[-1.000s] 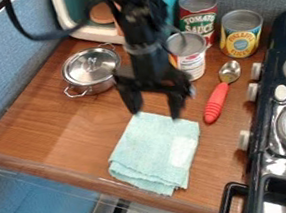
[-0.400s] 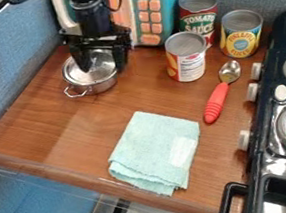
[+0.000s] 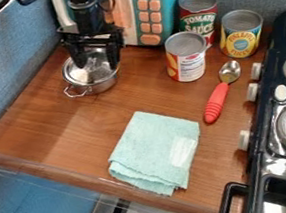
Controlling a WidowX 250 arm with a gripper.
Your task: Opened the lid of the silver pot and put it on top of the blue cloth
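The gripper next grabs the lid by its knob, to open the silver pot (image 3: 95, 87) and set its lid on the blue cloth.
The black gripper (image 3: 98, 64) hangs over the silver pot at the upper left, its two fingers apart, one over the lid and one by its right side. The silver pot (image 3: 95, 87) stands upright on the wooden counter, with a loop handle at its lower left. Its shiny lid (image 3: 79, 76) rests on the pot; the gripper hides the lid's back part and its knob. The pale blue cloth (image 3: 153, 147) lies folded flat near the counter's front edge, well below and right of the pot.
Behind the gripper stands a teal toy microwave (image 3: 164, 4). Three cans, one a white-labelled can (image 3: 187, 61), stand to the right. A red-handled spoon (image 3: 217, 101) lies between the cloth and the stove (image 3: 271, 135). A blue wall (image 3: 11, 62) borders the left.
The gripper has moved from above the cloth up and left to the pot, then shifted slightly left and down over it. The pot and cloth have stayed in place.
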